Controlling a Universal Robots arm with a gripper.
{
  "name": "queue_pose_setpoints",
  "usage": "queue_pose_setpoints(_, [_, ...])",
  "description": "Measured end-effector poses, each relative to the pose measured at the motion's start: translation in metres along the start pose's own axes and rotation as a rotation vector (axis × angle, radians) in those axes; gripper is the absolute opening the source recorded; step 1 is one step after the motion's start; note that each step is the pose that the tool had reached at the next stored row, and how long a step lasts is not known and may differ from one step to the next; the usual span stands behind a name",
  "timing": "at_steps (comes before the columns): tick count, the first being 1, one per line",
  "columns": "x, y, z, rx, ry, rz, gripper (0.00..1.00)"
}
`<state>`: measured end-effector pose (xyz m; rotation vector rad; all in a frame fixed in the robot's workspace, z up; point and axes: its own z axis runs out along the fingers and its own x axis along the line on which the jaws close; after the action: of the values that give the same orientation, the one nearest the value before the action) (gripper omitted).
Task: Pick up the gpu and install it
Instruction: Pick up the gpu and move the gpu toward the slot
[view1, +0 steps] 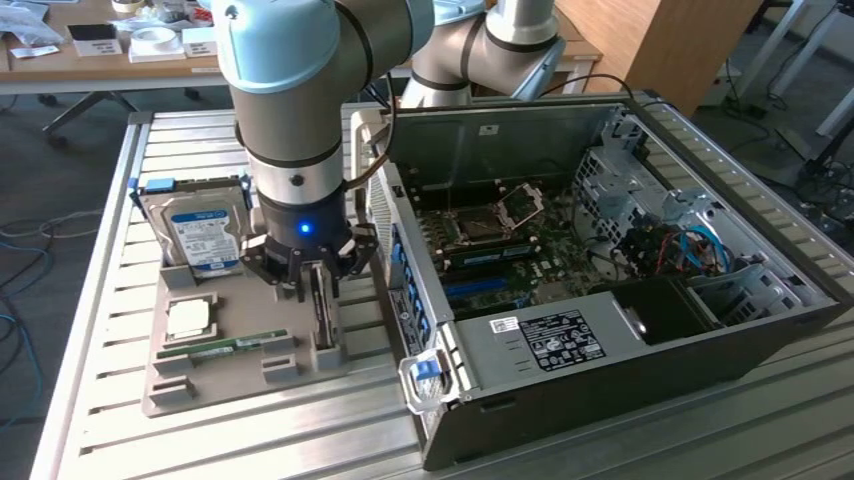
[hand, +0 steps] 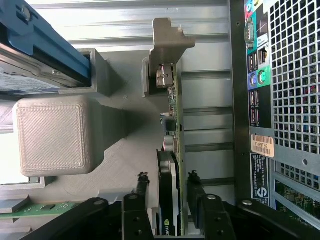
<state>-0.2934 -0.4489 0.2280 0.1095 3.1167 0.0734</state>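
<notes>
I can close now, because my gripper's fingers are on both sides of the GPU's black block (hand: 166, 192). Closing now would hold the GPU.
The gpu (view1: 322, 305) stands on its long edge in a slot of the grey holder tray (view1: 227, 385), just beside the open computer case (view1: 601, 330). My gripper (view1: 315, 275) points straight down over it. In the wrist view the gpu (hand: 173, 120) appears edge-on, a green board with a black block on one face and its metal bracket at the far end. My gripper (hand: 168, 176) is open, with one black finger on each side of the card. A small gap shows between each finger and the card.
The holder tray also carries a hard drive (view1: 200, 230) standing upright, a CPU (view1: 191, 317) and a RAM stick (view1: 220, 347). The case lies open with its motherboard (view1: 494, 230) exposed. Its rear panel (hand: 290, 100) runs close alongside the card.
</notes>
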Motion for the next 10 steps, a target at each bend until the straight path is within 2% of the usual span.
queue_pose_setpoints(1, [0.0000, 0.0000, 0.0000, 0.0000, 0.0000, 0.000, 0.45])
queue_pose_setpoints(4, [0.0000, 0.0000, -0.0001, 0.0001, 0.0002, 0.000, 0.28])
queue_pose_setpoints(10, [0.0000, 0.0000, 0.0000, 0.0000, 0.0001, 0.000, 0.27])
